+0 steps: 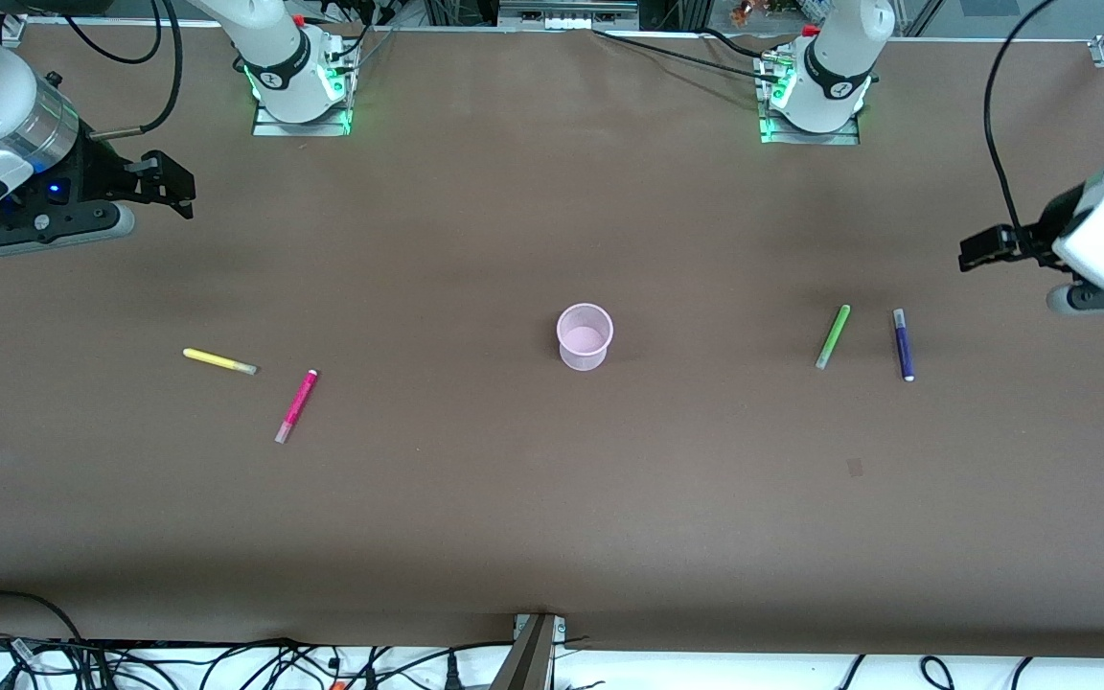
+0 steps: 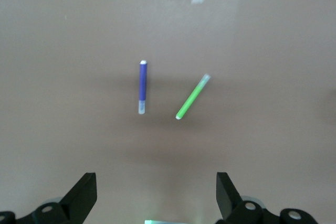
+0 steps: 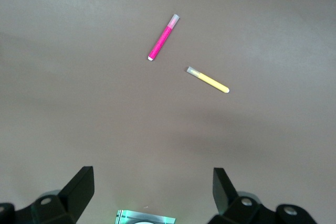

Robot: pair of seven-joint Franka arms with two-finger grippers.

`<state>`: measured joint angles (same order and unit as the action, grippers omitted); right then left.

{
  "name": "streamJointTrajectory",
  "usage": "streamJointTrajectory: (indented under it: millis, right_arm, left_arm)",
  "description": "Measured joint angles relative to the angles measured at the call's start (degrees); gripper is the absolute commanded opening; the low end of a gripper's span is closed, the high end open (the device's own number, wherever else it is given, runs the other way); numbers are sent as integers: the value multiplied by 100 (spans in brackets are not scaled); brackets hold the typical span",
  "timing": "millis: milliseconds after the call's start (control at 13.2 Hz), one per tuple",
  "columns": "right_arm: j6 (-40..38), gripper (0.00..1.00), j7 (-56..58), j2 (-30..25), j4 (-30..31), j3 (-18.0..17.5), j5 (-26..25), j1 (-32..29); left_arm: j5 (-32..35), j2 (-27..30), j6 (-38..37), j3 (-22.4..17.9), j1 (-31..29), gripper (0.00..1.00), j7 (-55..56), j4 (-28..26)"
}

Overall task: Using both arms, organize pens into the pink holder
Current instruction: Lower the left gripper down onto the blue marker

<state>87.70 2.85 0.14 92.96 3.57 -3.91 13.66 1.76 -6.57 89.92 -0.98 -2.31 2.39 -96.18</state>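
Observation:
The blue-purple pen has its pale end (image 1: 900, 318) with the cap toward my base, and my left gripper needs to pick it up by its blue body (image 1: 908, 378) next. Then the blue-purple pen's pale cap end is free to go into the pink holder.
The pink holder (image 1: 585, 335) stands upright and empty at the table's middle. The yellow pen (image 1: 218, 361) and the magenta pen (image 1: 296, 405) lie flat toward the right arm's end; both show in the right wrist view, yellow pen (image 3: 208, 80), magenta pen (image 3: 162, 43). The green pen (image 1: 833, 336) and the blue-purple pen (image 1: 903, 344) lie toward the left arm's end; they show in the left wrist view, green pen (image 2: 192, 97), blue-purple pen (image 2: 142, 86). My right gripper (image 1: 169, 188) is open and empty, up in the air at its end. My left gripper (image 1: 985, 247) is open and empty, up above the table near the blue-purple pen.
The brown table (image 1: 552, 517) carries only the holder and the pens. The arm bases (image 1: 301, 91) (image 1: 811, 101) stand at its back edge. Cables (image 1: 226, 666) lie along the front edge. A small pale patch (image 1: 854, 467) marks the table nearer the camera than the green pen.

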Motion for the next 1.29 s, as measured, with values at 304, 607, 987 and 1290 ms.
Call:
streamJointTrajectory:
  millis: [304, 607, 987, 1290]
  right_arm:
    - [64, 100, 0, 0, -3, 0, -1, 0]
    - [265, 100, 0, 12, -23, 0, -7, 1]
    - [297, 100, 0, 48, -76, -1, -40, 5]
    - [320, 100, 0, 74, -82, -1, -123, 5]
  left_arm:
    - [16, -751, 1156, -9, -197, 100, -78, -427]
    - [702, -1068, 3233, -9, -253, 100, -104, -1487]
    - [970, -1697, 4891, -6, -270, 100, -517, -2261]
    - [971, -2278, 5985, -8, -548, 100, -919, -2451]
